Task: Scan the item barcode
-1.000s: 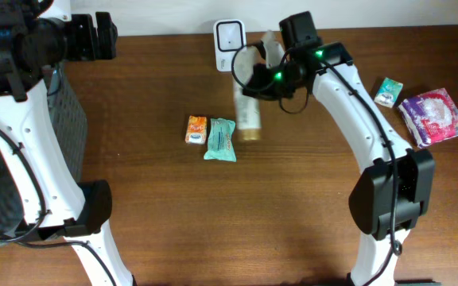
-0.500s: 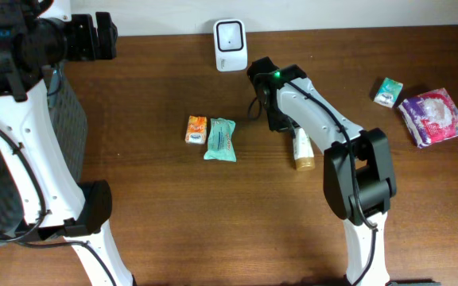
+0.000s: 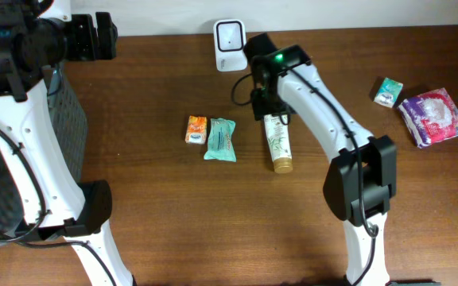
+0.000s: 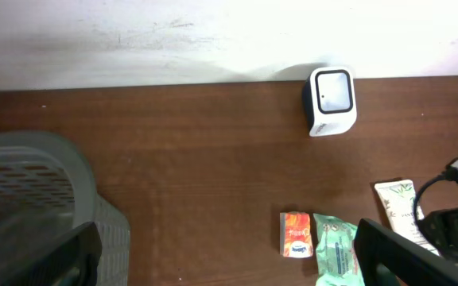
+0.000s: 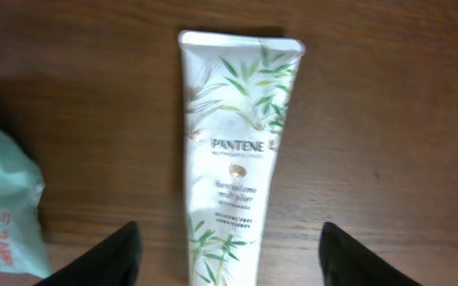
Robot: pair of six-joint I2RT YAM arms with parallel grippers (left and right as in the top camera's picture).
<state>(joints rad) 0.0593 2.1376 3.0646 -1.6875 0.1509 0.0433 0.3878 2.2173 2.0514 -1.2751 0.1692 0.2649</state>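
The robot's right gripper should reach the Pantene tube and grab it across its side edges, so the tube's broad sides stay free for scanning the barcode.
The item, a white Pantene tube (image 3: 277, 143) with green leaf print, lies flat on the wooden table, its gold cap toward the front. My right gripper (image 3: 262, 105) hovers over its crimped end. In the right wrist view the tube (image 5: 237, 135) runs down the middle and the right gripper (image 5: 229, 248) stands open, one finger on each side and clear of it. The white barcode scanner (image 3: 230, 34) stands at the back edge, also in the left wrist view as the scanner (image 4: 331, 99). My left gripper (image 4: 221, 262) is open and empty, high at the far left.
An orange packet (image 3: 196, 129) and a green wipes pack (image 3: 220, 139) lie left of the tube. A small green box (image 3: 388, 91) and a pink pack (image 3: 432, 117) sit at the right. A grey basket (image 4: 30, 183) stands at the left edge.
The right gripper carried the tube away from the scanner, brought it down onto the table and opened, letting it go. The left arm has not moved.
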